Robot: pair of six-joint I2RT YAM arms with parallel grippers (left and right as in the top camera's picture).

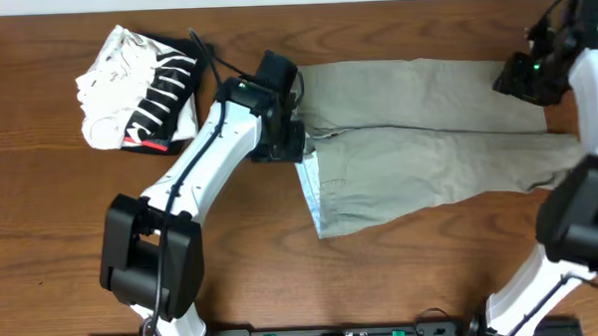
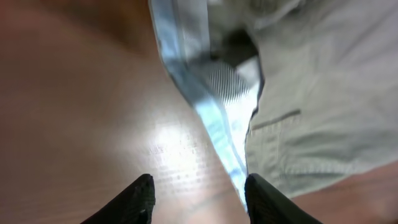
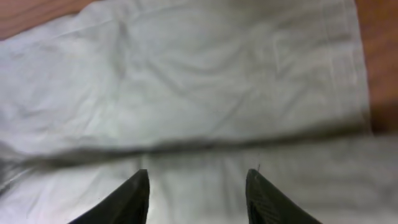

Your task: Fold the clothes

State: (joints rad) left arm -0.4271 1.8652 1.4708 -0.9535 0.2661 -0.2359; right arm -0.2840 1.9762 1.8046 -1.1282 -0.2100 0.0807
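Observation:
I should next fold the khaki shorts, so my left gripper should grab their waistband end. The leg ends stay for my right gripper.
The khaki grey-green shorts lie spread across the table's middle and right, legs pointing right, the pale blue inner waistband turned out at their left end. My left gripper is at the waistband end; in the left wrist view it is open and empty, over bare wood, with the blue waistband and khaki cloth just ahead and to the right. My right gripper is over the far leg's end; in the right wrist view it is open above the khaki cloth, holding nothing.
A folded black-and-white striped garment with a red mark lies at the back left. The wooden table shows bare at left and along the front. The arm bases stand at the front edge.

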